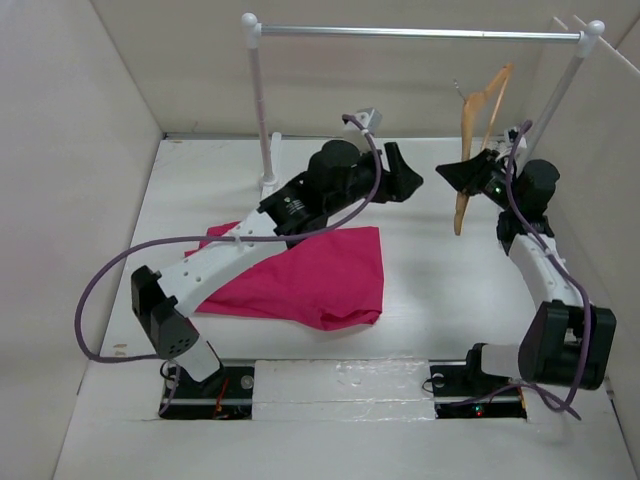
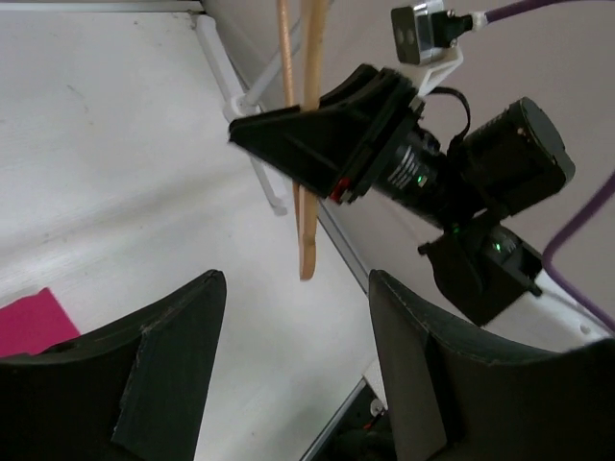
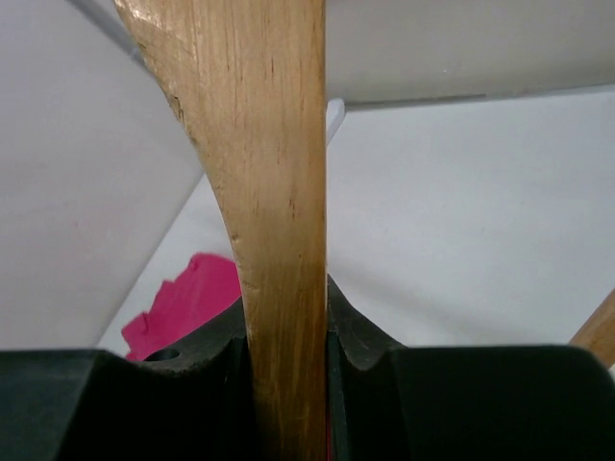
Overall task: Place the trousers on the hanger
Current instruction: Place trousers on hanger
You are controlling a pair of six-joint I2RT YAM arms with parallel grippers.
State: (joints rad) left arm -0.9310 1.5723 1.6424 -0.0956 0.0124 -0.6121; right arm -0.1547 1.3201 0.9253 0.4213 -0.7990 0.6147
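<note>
My left gripper is to grab the hanger next at its middle, by the metal hook (image 1: 473, 101), so that the bar stays free for the trousers.
The magenta trousers (image 1: 320, 275) lie folded on the table, under my left arm. A corner of them shows in the left wrist view (image 2: 29, 322) and in the right wrist view (image 3: 192, 298). My right gripper (image 1: 464, 176) is shut on one arm of the tan wooden hanger (image 1: 482, 105) and holds it upright in the air, metal hook up. The grip shows close in the right wrist view (image 3: 288, 384) on the hanger (image 3: 274, 173). My left gripper (image 1: 405, 175) is open and empty, above the table just left of the hanger (image 2: 307, 230), fingers (image 2: 163, 355) wide apart.
A silver rail (image 1: 420, 33) on two white posts (image 1: 258, 100) spans the back of the table, above and behind the hanger. White walls (image 1: 80, 150) close in the left, back and right sides. The right post (image 1: 560, 100) stands close behind the right gripper.
</note>
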